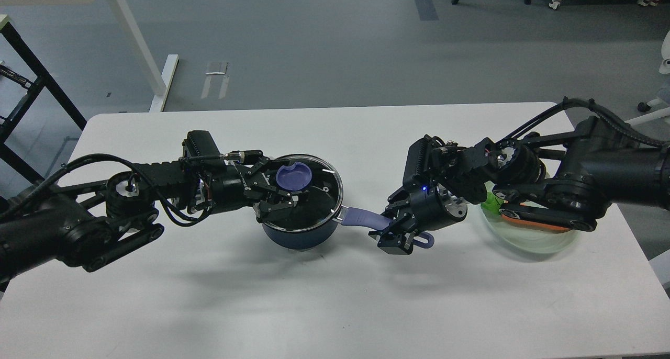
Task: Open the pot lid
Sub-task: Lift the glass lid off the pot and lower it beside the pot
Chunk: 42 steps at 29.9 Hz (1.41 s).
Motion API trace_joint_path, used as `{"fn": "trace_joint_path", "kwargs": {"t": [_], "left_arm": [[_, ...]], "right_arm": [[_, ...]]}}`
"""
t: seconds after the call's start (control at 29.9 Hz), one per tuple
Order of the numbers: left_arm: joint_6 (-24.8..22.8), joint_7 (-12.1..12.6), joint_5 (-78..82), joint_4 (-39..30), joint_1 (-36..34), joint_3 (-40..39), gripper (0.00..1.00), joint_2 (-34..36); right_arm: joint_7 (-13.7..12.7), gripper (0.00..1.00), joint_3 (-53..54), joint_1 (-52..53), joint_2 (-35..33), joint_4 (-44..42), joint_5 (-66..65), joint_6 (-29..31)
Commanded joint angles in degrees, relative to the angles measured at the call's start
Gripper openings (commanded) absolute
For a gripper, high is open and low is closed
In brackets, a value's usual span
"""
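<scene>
My left gripper grabs the glass lid (322, 194) by its narrow blue knob next, since the lid is wider than my open fingers.
A dark blue pot (298, 232) stands mid-table with its glass lid (322, 194) on it. The lid has a purple-blue knob (294, 177). My left gripper (281, 187) is partly open over the lid's left part. Its fingers spread just left of the knob, one behind it and one in front, and I cannot tell whether they touch it. The pot's purple handle (364, 216) points right. My right gripper (396, 237) is shut on the handle near its ringed end.
A clear bowl (534, 241) holding a green thing (491, 204) and an orange thing (528, 224) sits at the right, partly under my right arm. The table's (335, 306) front half lies bare. Table legs and a frame stand on the floor beyond.
</scene>
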Motion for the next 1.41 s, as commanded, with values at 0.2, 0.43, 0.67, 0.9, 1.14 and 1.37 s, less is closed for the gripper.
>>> {"fn": "trace_joint_path", "kwargs": {"t": [0.2,0.43,0.67,0.9,1.14,1.37], "left_arm": [[0.8,0.0,-0.3,-1.5,-1.0,-0.2,0.22,1.4],[0.8,0.0,-2.6,-4.3,-3.5,-0.3,0.23,8.0],[5.6,0.0,-5.9,-4.2,-2.9,0.3,0.25,17.4],[12.9,0.0,-6.4,-2.1,3.8,3.6,0.25,23.8],[17.4,0.0,-9.2,3.2,11.8,3.7,0.27,23.3],[17.8,0.0,-9.5,6.6,15.7,3.7,0.33,22.4]], "right_arm": [[0.0,0.29,0.1,0.0,0.0,-0.1,0.0,0.0],[0.0,0.29,0.0,0.0,-0.1,0.0,0.0,0.0],[0.0,0.29,0.1,0.0,0.1,-0.1,0.0,0.0],[0.0,0.29,0.1,0.0,0.1,-0.2,0.0,0.0],[0.0,0.29,0.0,0.0,0.0,-0.2,0.0,0.0],[0.0,0.29,0.0,0.0,0.0,-0.2,0.0,0.0]]}}
